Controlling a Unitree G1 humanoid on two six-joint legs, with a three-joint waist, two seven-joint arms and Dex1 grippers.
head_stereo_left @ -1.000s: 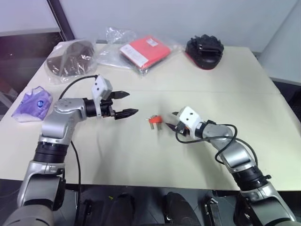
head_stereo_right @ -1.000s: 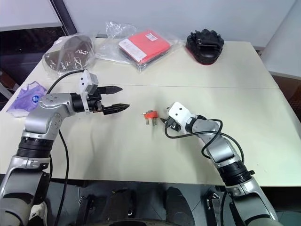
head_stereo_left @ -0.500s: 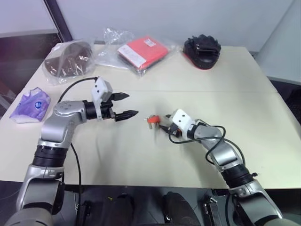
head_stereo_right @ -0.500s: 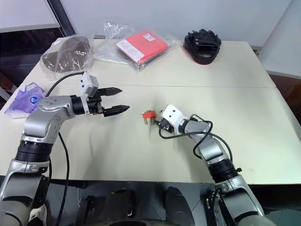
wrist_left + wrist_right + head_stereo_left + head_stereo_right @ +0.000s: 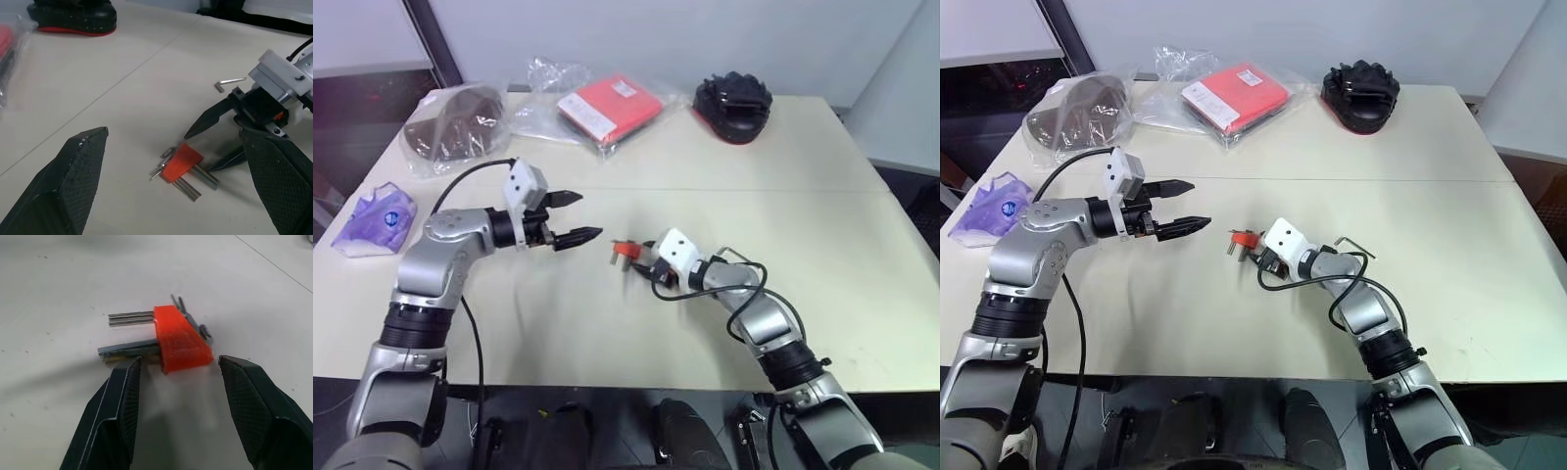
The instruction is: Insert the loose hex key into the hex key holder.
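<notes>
My left gripper grabs the holder by the flat sides of its orange-red block (image 5: 627, 250) (image 5: 182, 162) next, since thin keys stick out from both ends of the holder.
The hex key holder (image 5: 183, 340) is a small orange-red block with short grey keys sticking out, lying flat mid-table (image 5: 625, 250). My right gripper (image 5: 178, 363) is open and low over the table, one finger on each side of the holder's near end without gripping it. The loose hex key (image 5: 230, 82), a thin grey L-shaped rod, lies on the table behind the right wrist (image 5: 1355, 247). My left gripper (image 5: 589, 215) hovers wide open to the left of the holder, pointing at it, with nothing between its fingers.
At the table's far side lie a red packet in clear plastic (image 5: 612, 103), a black padded item (image 5: 734, 93) and a bagged dark object (image 5: 455, 117). A purple bagged mask (image 5: 377, 215) sits at the left edge. A cable loops by the right wrist.
My right gripper has slid left across the table until its fingers flank the holder. The left gripper has stayed in place.
</notes>
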